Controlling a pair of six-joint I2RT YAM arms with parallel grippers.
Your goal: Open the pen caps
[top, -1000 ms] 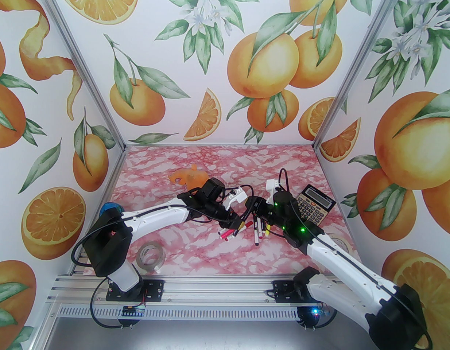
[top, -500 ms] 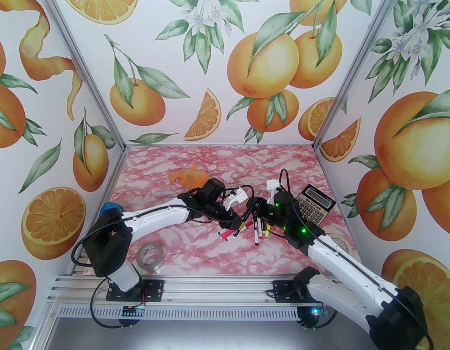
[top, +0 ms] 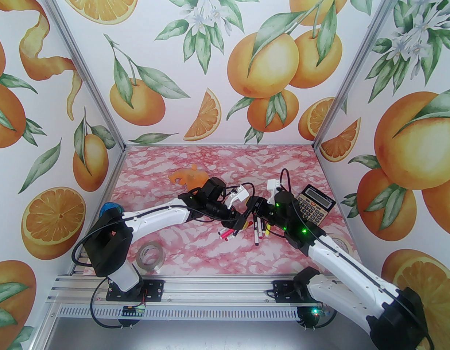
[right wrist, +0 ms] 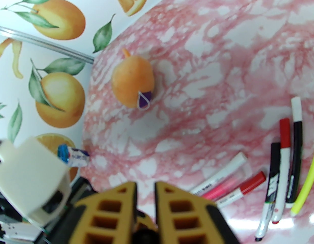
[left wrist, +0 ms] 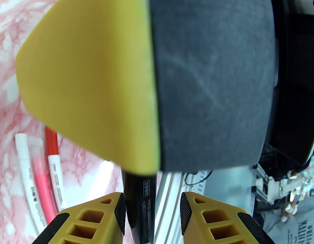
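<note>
I should next grab the body of the black pen with my left gripper and leave its end at the right gripper free, so the pen's cap can open.
Above the pens, my two grippers meet tip to tip over the middle of the table. The left gripper [top: 241, 223] [left wrist: 153, 207] stands open around a black pen [left wrist: 140, 199]. The pen rests against the left pad, with a gap to the right pad. Its upper end runs behind the right gripper's big yellow finger [left wrist: 96, 85]. The right gripper [top: 251, 213] [right wrist: 146, 187] is shut, with that dark pen just visible between its fingers; whether it grips the cap I cannot tell. Several capped pens [right wrist: 284, 141] [top: 259, 232] lie loose on the table, among them a pink one [right wrist: 225, 185] and a yellow one [right wrist: 309, 177].
An orange plush toy [top: 188, 178] [right wrist: 132, 81] lies behind the left arm. A calculator [top: 314, 204] sits at the right, a tape roll [top: 150, 255] near the left base, and a blue object [top: 111, 208] by the left wall. Printed walls enclose the pink marble table [top: 210, 257].
The left gripper's fingers have parted from the black pen, and its wrist has edged slightly toward the right gripper. The right arm has stayed put.
</note>
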